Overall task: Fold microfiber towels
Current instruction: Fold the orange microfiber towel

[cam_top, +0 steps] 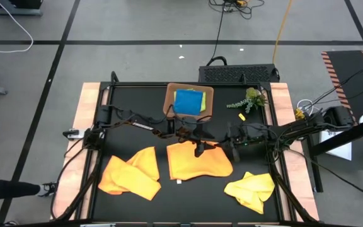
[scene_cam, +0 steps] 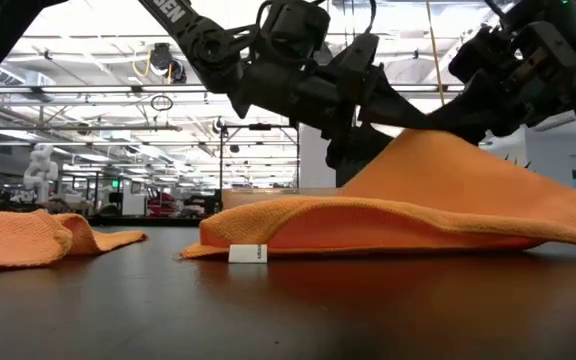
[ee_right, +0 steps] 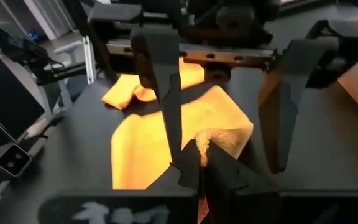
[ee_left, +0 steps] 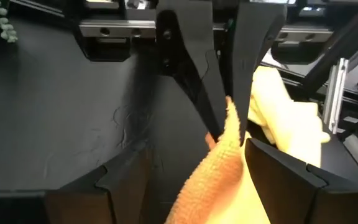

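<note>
The orange towel's near edge lies flat on the tabletop. To fold the towel, I need to grab it next with my left gripper by its raised fold [ee_left: 219, 165].
An orange microfiber towel [cam_top: 197, 162] lies in the middle of the table, with one part drawn up into a peak [scene_cam: 413, 140]. My right gripper [ee_right: 201, 163], reaching in from the table's right, is shut on that peak. My left gripper [ee_left: 179, 163] comes from the left and is open, its fingers [ee_right: 166, 93] standing on either side of the raised part; I cannot tell whether they touch it. A second orange towel [cam_top: 131, 175] lies crumpled at the near left, and a yellow one [cam_top: 251, 190] at the near right. Blue and green towels [cam_top: 189, 101] lie folded in the tray. My right gripper pinches a raised bit of the orange towel's right part [ee_right: 205, 144] between its two shut fingers; edge or fold, I cannot tell. The fingers come from the table's right, slanting slightly down. That part stands up like a tent, while the towel's near edge with its white label [scene_cam: 248, 253] lies on the table.
The brown tray [cam_top: 171, 94] sits at the far middle of the black table. A small green plant sprig [cam_top: 251, 101] lies to the tray's right, with a small yellow piece [cam_top: 241, 116] beside it. Bare black surface shows between the towels along the near edge.
</note>
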Tool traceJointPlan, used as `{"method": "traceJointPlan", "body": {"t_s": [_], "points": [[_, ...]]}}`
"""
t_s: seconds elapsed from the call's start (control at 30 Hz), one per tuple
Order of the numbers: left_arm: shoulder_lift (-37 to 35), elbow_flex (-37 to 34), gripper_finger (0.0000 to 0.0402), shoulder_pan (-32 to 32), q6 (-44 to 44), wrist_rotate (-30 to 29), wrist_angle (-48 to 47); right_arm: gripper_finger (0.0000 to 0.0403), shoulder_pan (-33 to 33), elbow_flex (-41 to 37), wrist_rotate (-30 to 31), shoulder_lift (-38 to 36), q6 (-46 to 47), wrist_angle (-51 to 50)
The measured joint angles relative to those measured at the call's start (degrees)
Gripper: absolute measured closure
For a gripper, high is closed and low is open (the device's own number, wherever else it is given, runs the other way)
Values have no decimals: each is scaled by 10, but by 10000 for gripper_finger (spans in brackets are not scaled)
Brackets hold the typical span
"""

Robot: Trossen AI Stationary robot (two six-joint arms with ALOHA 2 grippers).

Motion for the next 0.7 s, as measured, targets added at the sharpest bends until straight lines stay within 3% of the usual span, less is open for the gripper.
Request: {"method": "traceJointPlan", "body": {"t_s": [0.23, 0.4, 0.6, 0.7], "points": [[0, 0, 163, -1, 14, 3, 3, 403, 8, 0, 0, 0, -2, 22], [0, -1, 242, -1, 29, 28, 29, 403, 8, 0, -1, -1, 1, 27], [0, -1, 376, -2, 66, 47, 32, 394, 8, 0, 1, -1, 1, 27], [0, -1, 390, -3, 75, 50, 32, 379, 8, 0, 1, 0, 1, 27]]}}
